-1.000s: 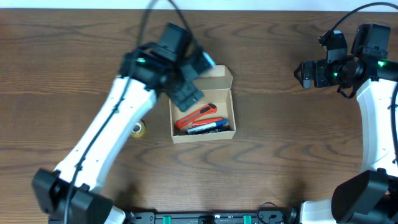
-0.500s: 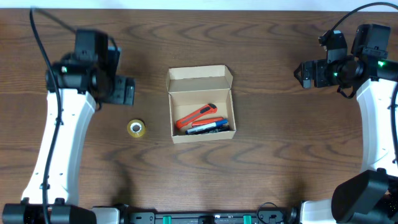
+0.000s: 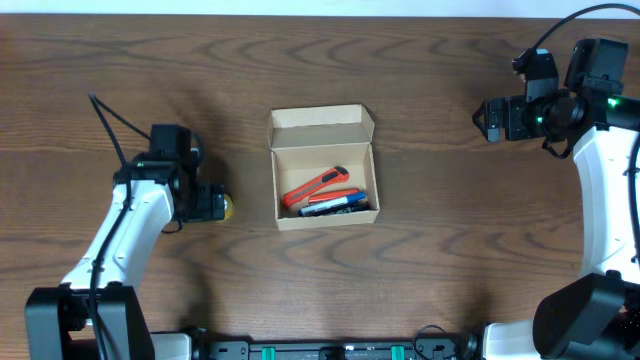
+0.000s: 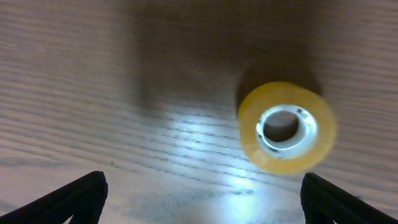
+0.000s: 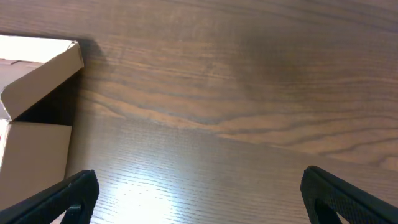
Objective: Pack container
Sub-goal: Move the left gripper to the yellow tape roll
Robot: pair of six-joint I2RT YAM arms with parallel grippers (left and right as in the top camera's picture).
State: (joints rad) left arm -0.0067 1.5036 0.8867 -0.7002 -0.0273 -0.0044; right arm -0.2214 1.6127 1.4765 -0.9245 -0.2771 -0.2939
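The tape roll (image 4: 287,127) is still wholly beyond the fingertips, so closing now would miss it. My left gripper should first lower about 5 cm, then close on the roll.
The tan cardboard container (image 3: 322,168) stands open at the table's middle, its flap lid folded back at the far side. Inside lie an orange utility knife (image 3: 314,186) and some marker pens (image 3: 340,205). A yellow tape roll (image 4: 287,127) lies flat on the table, left of the box; overhead only its edge (image 3: 229,208) shows beside my left gripper (image 3: 205,203). My left gripper (image 4: 202,196) is open just above the table, with the roll ahead of the fingertips, toward the right one. My right gripper (image 3: 484,118) is open and empty at the far right; a box corner (image 5: 37,87) shows in its wrist view.
The brown wooden table (image 3: 450,250) lies all round. A black cable (image 3: 115,120) trails from the left arm. The right arm (image 3: 605,200) runs along the right edge.
My left arm swung from over the box out to the left, then came down beside the tape roll. The right arm has not moved.
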